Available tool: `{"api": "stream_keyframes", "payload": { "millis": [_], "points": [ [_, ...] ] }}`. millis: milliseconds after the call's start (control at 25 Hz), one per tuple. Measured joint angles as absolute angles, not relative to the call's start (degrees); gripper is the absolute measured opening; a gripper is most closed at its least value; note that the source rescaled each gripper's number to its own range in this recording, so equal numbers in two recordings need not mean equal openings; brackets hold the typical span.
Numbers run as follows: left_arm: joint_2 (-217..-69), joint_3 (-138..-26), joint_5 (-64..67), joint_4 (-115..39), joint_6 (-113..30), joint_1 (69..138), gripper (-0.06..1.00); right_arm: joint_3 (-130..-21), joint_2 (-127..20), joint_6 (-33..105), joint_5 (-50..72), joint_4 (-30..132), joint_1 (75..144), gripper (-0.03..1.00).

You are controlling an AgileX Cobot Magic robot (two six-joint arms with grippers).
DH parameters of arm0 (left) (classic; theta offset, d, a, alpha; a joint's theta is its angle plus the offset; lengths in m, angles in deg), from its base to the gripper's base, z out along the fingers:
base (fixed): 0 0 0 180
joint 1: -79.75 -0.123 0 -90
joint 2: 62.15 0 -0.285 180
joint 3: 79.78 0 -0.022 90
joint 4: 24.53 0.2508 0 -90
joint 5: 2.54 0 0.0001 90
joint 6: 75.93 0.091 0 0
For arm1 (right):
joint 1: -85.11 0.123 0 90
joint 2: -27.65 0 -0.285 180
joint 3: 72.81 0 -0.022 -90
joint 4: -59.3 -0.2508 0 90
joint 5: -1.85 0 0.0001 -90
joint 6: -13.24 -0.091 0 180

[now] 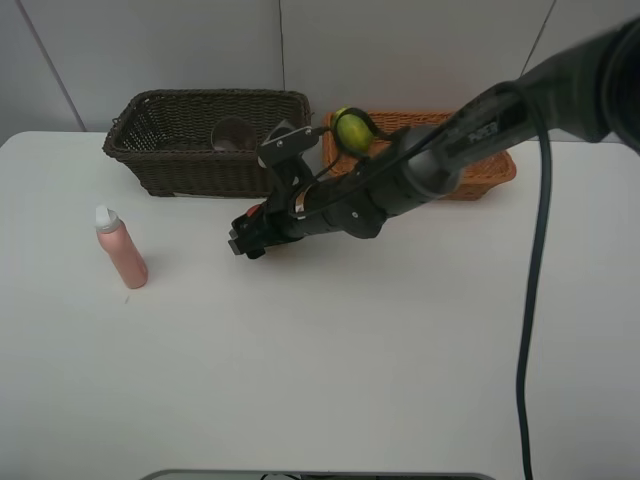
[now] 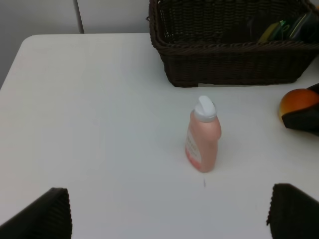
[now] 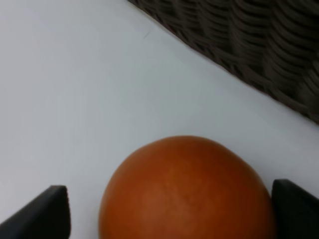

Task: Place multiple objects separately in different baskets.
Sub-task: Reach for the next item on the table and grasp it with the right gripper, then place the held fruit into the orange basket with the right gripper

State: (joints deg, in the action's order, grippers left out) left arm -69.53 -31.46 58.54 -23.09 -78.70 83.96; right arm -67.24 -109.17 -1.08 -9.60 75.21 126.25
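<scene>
Next, my right gripper needs to grab the orange round fruit by its rounded body (image 3: 185,194), to place the fruit in the orange basket.
An orange round fruit (image 3: 187,191) lies on the white table between the wide-apart fingers of my right gripper (image 3: 169,214). One finger touches it and the other stands clear. In the exterior view the right gripper (image 1: 250,230) has reached across to the front of the dark brown basket (image 1: 200,150), which holds the purple cup (image 1: 235,133). A green fruit (image 1: 352,128) sits at the far left corner of the light orange basket (image 1: 480,170). The pink bottle (image 2: 203,134) stands upright ahead of my open, empty left gripper (image 2: 169,219). It also shows in the exterior view (image 1: 122,250).
The right arm (image 1: 450,150) and its black cable (image 1: 535,300) cross over the orange basket. In the left wrist view the fruit (image 2: 298,102) lies at the far right beside the dark basket (image 2: 234,64). The white table (image 1: 330,380) runs to the front.
</scene>
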Motion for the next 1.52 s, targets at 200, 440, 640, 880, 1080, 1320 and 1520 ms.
{"api": "stream_keyframes", "payload": {
  "millis": [200, 440, 640, 880, 1080, 1320, 1520],
  "points": [
    [-69.5, -31.5, 58.5, -23.1, -78.7, 84.0, 1.0, -67.2, -109.7, 0.5, -10.1, 75.0, 126.2, 1.0],
    [-69.5, -31.5, 58.5, -23.1, -78.7, 84.0, 1.0, -67.2, -110.6, 0.8, -10.6, 75.0, 126.2, 0.89],
    [-69.5, -31.5, 58.5, -23.1, -78.7, 84.0, 1.0, -67.2, -110.6, 0.8, -10.4, 75.0, 126.2, 0.74],
    [-69.5, -31.5, 58.5, -23.1, -78.7, 84.0, 1.0, -67.2, -110.6, 0.8, -10.4, 75.0, 126.2, 0.74],
    [-69.5, -31.5, 58.5, -23.1, -78.7, 84.0, 1.0, -67.2, -110.6, 0.8, -10.4, 75.0, 126.2, 0.74],
    [-69.5, -31.5, 58.5, -23.1, -78.7, 84.0, 1.0, -67.2, -110.6, 1.3, -10.4, 75.0, 126.2, 0.74],
    [-69.5, -31.5, 58.5, -23.1, -78.7, 84.0, 1.0, -67.2, -110.6, 1.4, -10.2, 75.0, 126.2, 0.74]
  ]
}}
